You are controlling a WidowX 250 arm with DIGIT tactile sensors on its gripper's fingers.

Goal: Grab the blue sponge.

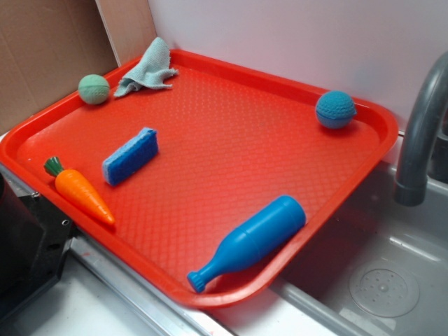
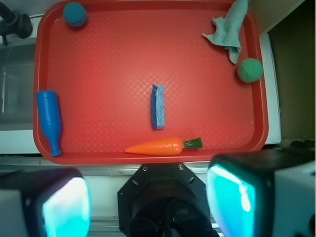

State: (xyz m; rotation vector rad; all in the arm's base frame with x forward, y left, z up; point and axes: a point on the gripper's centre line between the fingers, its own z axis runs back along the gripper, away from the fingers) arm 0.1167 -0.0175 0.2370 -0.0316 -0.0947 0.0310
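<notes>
The gripper grabs the sponge by its dark and pale long sides next, to lift the blue sponge off the red tray (image 1: 231, 119).
The blue sponge (image 1: 131, 156) lies on the red tray (image 1: 231, 119), left of centre, with its paler layer along one long side. From the wrist view the blue sponge (image 2: 158, 106) stands on edge near the tray's middle, just above the carrot. My gripper (image 2: 148, 205) hangs high above the tray's near edge, well short of the sponge. Its two fingers, with cyan pads (image 2: 64, 207), are wide apart and hold nothing. The gripper is out of the exterior view.
An orange carrot (image 1: 82, 196) lies by the tray's near-left rim. A blue bottle-shaped toy (image 1: 250, 241) rests at the front, a blue knitted ball (image 1: 334, 109) at the far right, a green ball (image 1: 94, 89) and a grey cloth (image 1: 148, 68) at the back left. A sink (image 1: 381, 280) and faucet (image 1: 420, 133) sit to the right.
</notes>
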